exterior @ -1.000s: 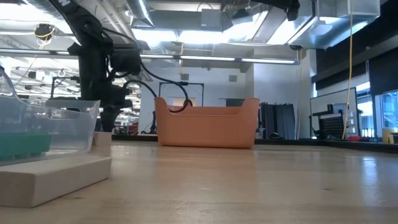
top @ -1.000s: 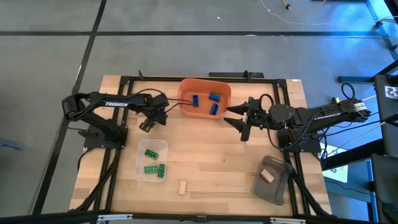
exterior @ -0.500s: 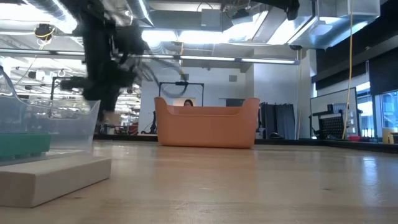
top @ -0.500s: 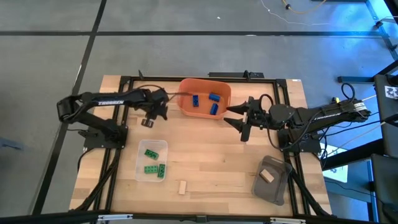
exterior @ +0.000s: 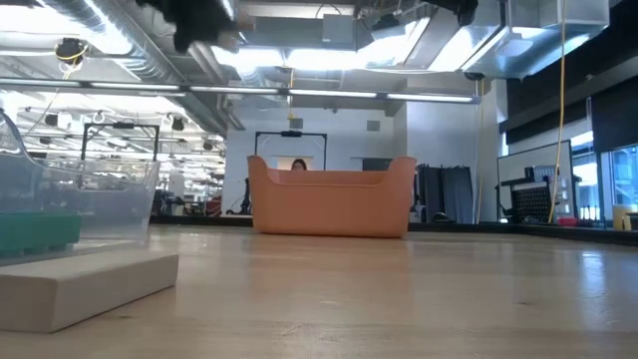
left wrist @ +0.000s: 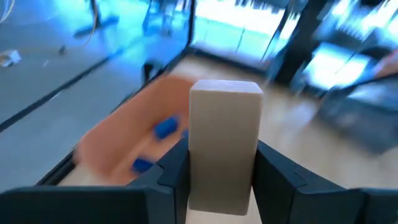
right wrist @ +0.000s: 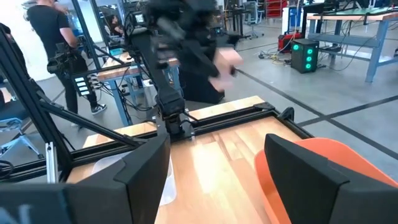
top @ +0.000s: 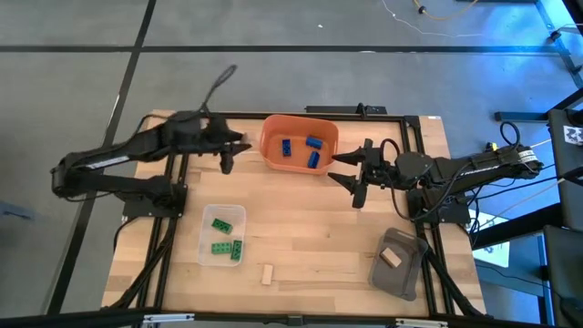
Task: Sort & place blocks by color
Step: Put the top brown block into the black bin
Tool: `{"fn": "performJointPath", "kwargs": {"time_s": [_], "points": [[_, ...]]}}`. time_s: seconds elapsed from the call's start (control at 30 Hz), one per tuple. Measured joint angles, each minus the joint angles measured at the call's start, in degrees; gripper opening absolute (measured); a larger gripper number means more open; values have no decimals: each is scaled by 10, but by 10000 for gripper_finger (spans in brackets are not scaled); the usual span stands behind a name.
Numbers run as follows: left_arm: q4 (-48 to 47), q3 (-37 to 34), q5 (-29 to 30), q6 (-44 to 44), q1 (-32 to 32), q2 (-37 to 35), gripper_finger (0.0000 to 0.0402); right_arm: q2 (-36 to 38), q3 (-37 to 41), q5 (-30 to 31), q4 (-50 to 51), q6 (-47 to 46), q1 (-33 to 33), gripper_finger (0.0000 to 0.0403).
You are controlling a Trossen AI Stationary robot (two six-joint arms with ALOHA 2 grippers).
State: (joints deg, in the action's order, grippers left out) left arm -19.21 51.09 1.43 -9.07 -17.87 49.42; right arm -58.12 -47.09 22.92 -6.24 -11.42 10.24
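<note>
My right gripper grabs the tan block's end that sticks out past the other gripper's fingertips next, to sort the block into the grey tray (top: pixel 401 273).
My left gripper (top: pixel 228 157) is raised above the table's far left, just left of the orange bin (top: pixel 299 141), and is shut on a pale tan block (left wrist: pixel 224 124). Three blue blocks (top: pixel 301 150) lie in the bin. Three green blocks (top: pixel 223 237) lie in a clear tray (top: pixel 208 244). One tan block (top: pixel 267 274) lies flat on the table near the front edge, and another (top: pixel 392 258) lies in a grey tray (top: pixel 401 273). My right gripper (top: pixel 349 177) is open and empty, right of the bin. My left gripper pinches the tan block by two opposite long sides (left wrist: pixel 200 177) between its two fingers (left wrist: pixel 173 177). The block's far end sticks out past the fingertips toward the orange bin (left wrist: pixel 124 143). The block is lifted clear of the table.
A black frame (top: pixel 182 117) runs around the table's edges. In the low view the orange bin (exterior: pixel 332 196) stands at the far middle, with the clear tray (exterior: pixel 90 199) and the loose tan block (exterior: pixel 80 284) close at the left. Bare wood lies in the table's middle (top: pixel 310 228).
My left gripper has risen with the tan block and gone toward the table's far edge, climbing out of the top of the low view. Its arm has swung up and back. The block has stayed between the fingers.
</note>
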Motion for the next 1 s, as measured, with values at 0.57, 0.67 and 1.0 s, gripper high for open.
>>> {"fn": "performJointPath", "kwargs": {"time_s": [0.57,0.67,1.0], "points": [[263,-65,244,-24,254,2,120,0,0,-21,0,0,0,263],[263,-65,244,-24,254,2,120,0,0,-21,0,-3,0,263],[283,-64,233,-24,254,19,120,-9,0,-22,-12,-74,0,263]]}}
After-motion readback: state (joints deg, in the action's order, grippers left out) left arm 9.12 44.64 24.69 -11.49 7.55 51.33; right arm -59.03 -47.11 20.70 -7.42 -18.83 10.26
